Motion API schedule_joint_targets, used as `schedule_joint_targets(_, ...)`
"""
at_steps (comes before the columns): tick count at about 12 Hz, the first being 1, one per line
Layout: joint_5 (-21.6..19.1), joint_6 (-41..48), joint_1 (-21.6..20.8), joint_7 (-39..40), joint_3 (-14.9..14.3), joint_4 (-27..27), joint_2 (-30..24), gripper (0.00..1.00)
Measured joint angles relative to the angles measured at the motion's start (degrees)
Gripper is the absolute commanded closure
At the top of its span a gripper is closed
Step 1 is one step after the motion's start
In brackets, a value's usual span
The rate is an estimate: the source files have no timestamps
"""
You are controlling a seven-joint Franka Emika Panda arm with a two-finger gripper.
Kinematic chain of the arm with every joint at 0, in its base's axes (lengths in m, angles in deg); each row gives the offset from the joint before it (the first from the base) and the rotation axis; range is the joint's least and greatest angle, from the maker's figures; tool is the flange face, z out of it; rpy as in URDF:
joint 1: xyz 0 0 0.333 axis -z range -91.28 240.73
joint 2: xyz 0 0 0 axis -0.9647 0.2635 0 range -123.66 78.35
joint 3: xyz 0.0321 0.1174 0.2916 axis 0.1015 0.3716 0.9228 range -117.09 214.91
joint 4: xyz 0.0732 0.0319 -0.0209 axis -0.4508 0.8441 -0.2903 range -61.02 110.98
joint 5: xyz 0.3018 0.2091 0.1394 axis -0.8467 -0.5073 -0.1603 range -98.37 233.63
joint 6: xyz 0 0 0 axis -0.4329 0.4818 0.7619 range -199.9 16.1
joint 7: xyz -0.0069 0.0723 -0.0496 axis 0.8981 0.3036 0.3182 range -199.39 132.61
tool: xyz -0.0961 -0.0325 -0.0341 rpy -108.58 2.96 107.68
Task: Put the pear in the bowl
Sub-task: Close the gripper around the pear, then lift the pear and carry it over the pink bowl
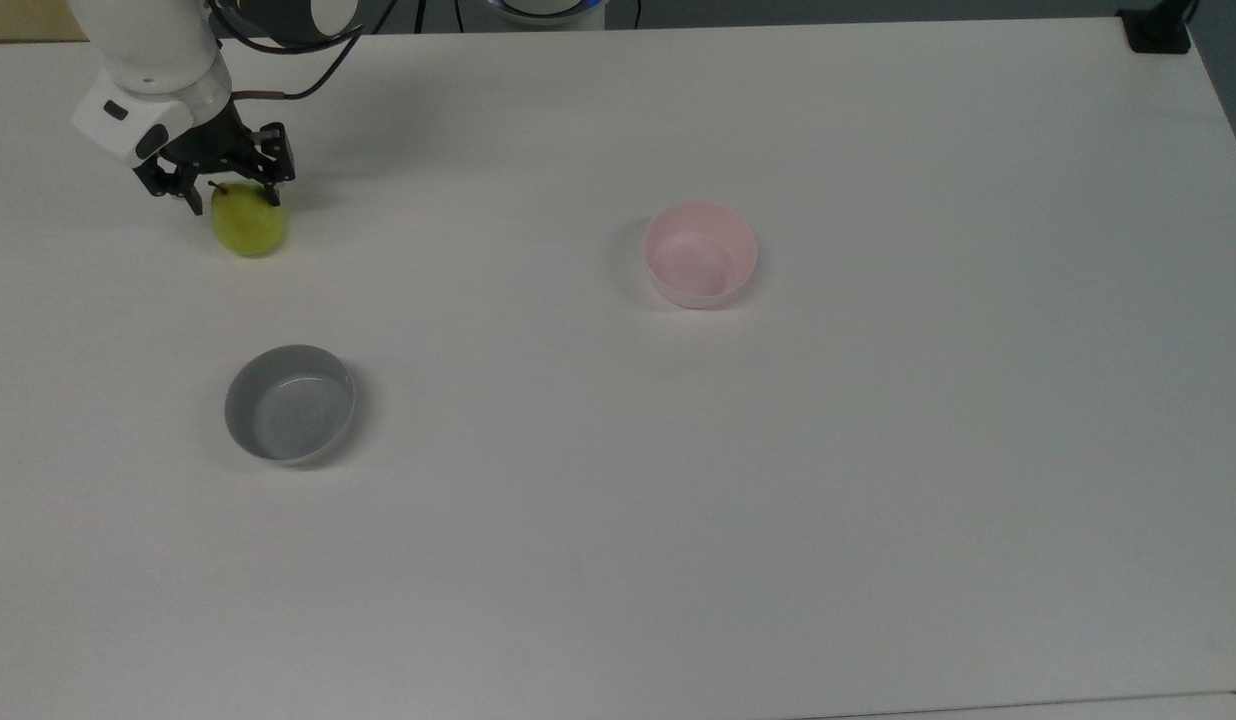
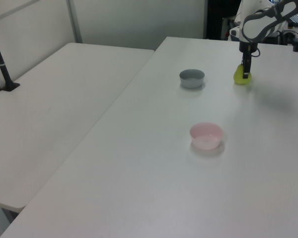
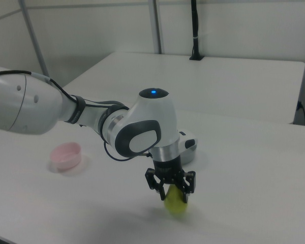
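Note:
I should next grab the yellow-green pear by its narrow stem end (image 2: 240, 69), and then place it in the pale pink bowl (image 2: 206, 136).
The yellow-green pear (image 1: 250, 230) stands on the white table at the top view's far left. My gripper (image 1: 235, 201) has come down over its top and is open, one finger on each side of the stem end, and its black frame hides the pear's upper part. In the left view the gripper (image 2: 246, 73) covers the pear (image 2: 238, 77) near the far right edge. The right view shows the pear (image 3: 176, 205) below the gripper (image 3: 174, 197). The pale pink bowl (image 1: 700, 254) sits empty toward the table's middle, far to the pear's right in the top view, and also appears as the pink bowl (image 2: 206, 136) (image 3: 66, 155).
A grey shallow bowl (image 1: 290, 404) (image 2: 191, 78) stands empty below the pear in the top view. A black clamp (image 1: 1158, 30) sits at the table's top right corner. A second white table (image 2: 54, 99) adjoins on the left view's left, with a black post (image 2: 2, 64).

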Motion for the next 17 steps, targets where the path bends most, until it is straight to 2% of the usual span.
schedule_joint_targets(4,-0.04,0.01,-0.16,-3.29,0.52,-0.12,-0.63,1.0)
schedule_joint_targets(8,-0.05,6.14,-0.15,-5.09,3.88,-2.14,-5.58,1.0)
schedule_joint_targets(11,-0.05,16.14,-0.09,-6.92,5.52,-7.94,-8.7,1.0)
schedule_joint_targets(14,-0.06,31.79,-0.09,-8.05,7.01,-19.13,-10.17,1.0)
schedule_joint_targets(15,-0.25,33.72,-0.02,-8.99,7.61,-20.82,-10.35,1.0)
schedule_joint_targets(17,-0.88,35.62,-0.12,-16.12,12.73,-22.75,-11.53,1.0)
